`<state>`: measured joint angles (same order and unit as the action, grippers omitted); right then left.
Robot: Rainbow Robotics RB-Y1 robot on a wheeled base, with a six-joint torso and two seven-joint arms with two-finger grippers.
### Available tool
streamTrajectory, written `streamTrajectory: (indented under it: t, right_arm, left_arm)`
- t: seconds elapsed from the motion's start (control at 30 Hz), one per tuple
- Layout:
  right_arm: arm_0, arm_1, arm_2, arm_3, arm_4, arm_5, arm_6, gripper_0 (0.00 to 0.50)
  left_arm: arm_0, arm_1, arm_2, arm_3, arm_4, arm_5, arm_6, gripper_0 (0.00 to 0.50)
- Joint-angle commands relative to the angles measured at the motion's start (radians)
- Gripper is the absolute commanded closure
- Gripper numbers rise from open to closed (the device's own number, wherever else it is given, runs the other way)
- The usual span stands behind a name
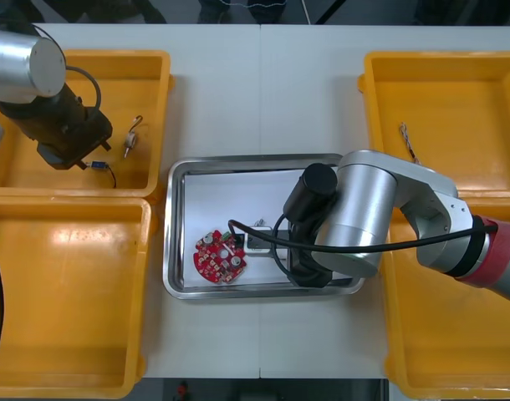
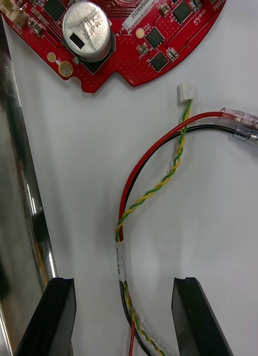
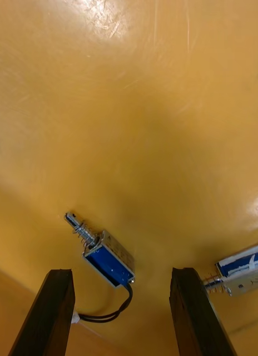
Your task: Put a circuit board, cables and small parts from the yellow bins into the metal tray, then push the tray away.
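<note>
My left gripper is to grab the small metal part by its flat-sided blue body point(image 3: 109, 260) next, because the part's black leads hang loose and a thin spring plunger point(image 3: 82, 230) sticks out.
My right gripper point(image 2: 124, 283) hangs open low over the metal tray point(image 1: 175, 225). A red and yellow cable point(image 2: 122, 222) lies on the tray's white floor and runs between the two fingers, which do not pinch it. Just beyond its white plug sits the round red circuit board point(image 2: 123, 50), also seen in the front view point(image 1: 219, 256). My left gripper point(image 3: 120, 275) is open inside the far left yellow bin point(image 1: 150, 75). A small metal part point(image 3: 104, 253) with a blue body and black leads lies just ahead of its fingers. A second small metal part point(image 3: 240, 270) lies beside one finger.
Another small metal part point(image 1: 131, 138) rests near the left bin's inner wall. A thin cable point(image 1: 407, 140) lies in the far right yellow bin point(image 1: 380, 109). The tray's shiny wall point(image 2: 18, 194) runs close beside one right finger. The near left bin point(image 1: 71, 292) holds nothing visible.
</note>
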<state>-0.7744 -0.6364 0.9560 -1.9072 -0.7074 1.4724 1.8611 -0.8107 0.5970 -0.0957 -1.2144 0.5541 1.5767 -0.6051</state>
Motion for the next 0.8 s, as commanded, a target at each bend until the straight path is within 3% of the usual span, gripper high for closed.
streamTrajectory:
  t: [0.03, 0.33, 0.6, 0.63, 0.7, 0.73, 0.77, 0.8]
  right_arm:
    - [0.003, 0.021, -0.056, -0.024, -0.02, 0.016, -0.034, 0.0]
    - [-0.002, 0.018, -0.126, -0.082, -0.015, 0.082, -0.046, 0.0]
    - [-0.029, 0.018, -0.24, -0.128, -0.034, 0.281, -0.066, 0.0]
    - [-0.031, 0.017, -0.249, -0.128, -0.034, 0.293, -0.068, 0.0]
    - [-0.04, 0.018, -0.283, -0.135, -0.046, 0.342, -0.072, 0.0]
    - [-0.043, 0.018, -0.289, -0.135, -0.049, 0.353, -0.074, 0.0]
    - [-0.049, 0.017, -0.306, -0.136, -0.057, 0.381, -0.079, 0.0]
    - [-0.054, 0.017, -0.322, -0.138, -0.063, 0.407, -0.082, 0.0]
  left_arm:
    - [-0.05, -0.016, -0.042, 0.029, -0.02, -0.044, 0.088, 0.0]
    - [-0.05, -0.031, -0.065, 0.087, -0.039, -0.106, 0.082, 0.0]
    - [-0.05, -0.033, -0.081, 0.102, -0.04, -0.122, 0.071, 0.0]
    - [-0.05, -0.033, -0.082, 0.102, -0.04, -0.122, 0.07, 0.018]
    - [-0.05, -0.033, -0.082, 0.102, -0.04, -0.122, 0.064, 0.359]
    - [-0.05, -0.033, -0.082, 0.102, -0.039, -0.122, 0.062, 0.449]
    - [-0.05, -0.033, -0.082, 0.102, -0.037, -0.122, 0.061, 0.498]
    - [-0.05, -0.033, -0.082, 0.102, -0.037, -0.122, 0.057, 0.498]
